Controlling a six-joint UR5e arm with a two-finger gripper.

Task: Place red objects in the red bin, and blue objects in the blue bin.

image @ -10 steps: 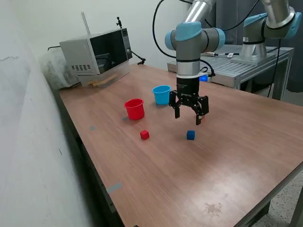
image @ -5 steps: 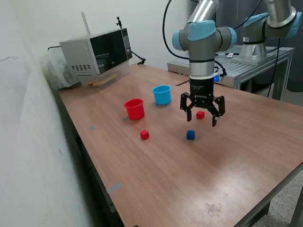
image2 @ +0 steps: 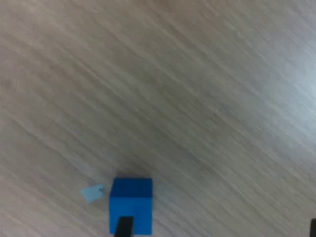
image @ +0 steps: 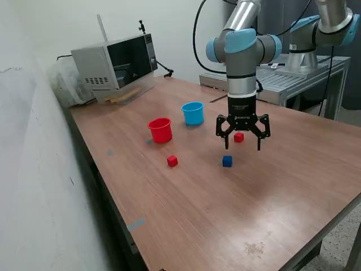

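Note:
The robot's gripper needs to pick up the dark blue cube (image: 227, 161) next, holding it by its opposite sides, so that it can be sorted into the blue bin (image: 193, 113).
My gripper (image: 242, 145) is open and empty, hanging just above the table. A red cube (image: 238, 136) shows between its fingers, on the table behind them. A dark blue cube (image: 227, 161) lies just in front of the gripper, toward the exterior view's left. In the wrist view that blue cube (image2: 131, 205) sits by one dark fingertip (image2: 123, 228). A second red cube (image: 172, 161) lies further left. The red cup (image: 160, 130) and the light blue cup (image: 193, 113) stand upright behind it. A second blue cube is not in view.
A microwave (image: 115, 61) stands at the table's back left corner. A second arm's base (image: 304, 48) sits on a metal table at the back right. A bit of pale tape (image2: 91, 192) lies beside the blue cube. A wall runs along the left.
My gripper has moved toward the exterior view's right, from beside the blue cup to over the far red cube, and has turned a little. The cubes and cups have not moved.

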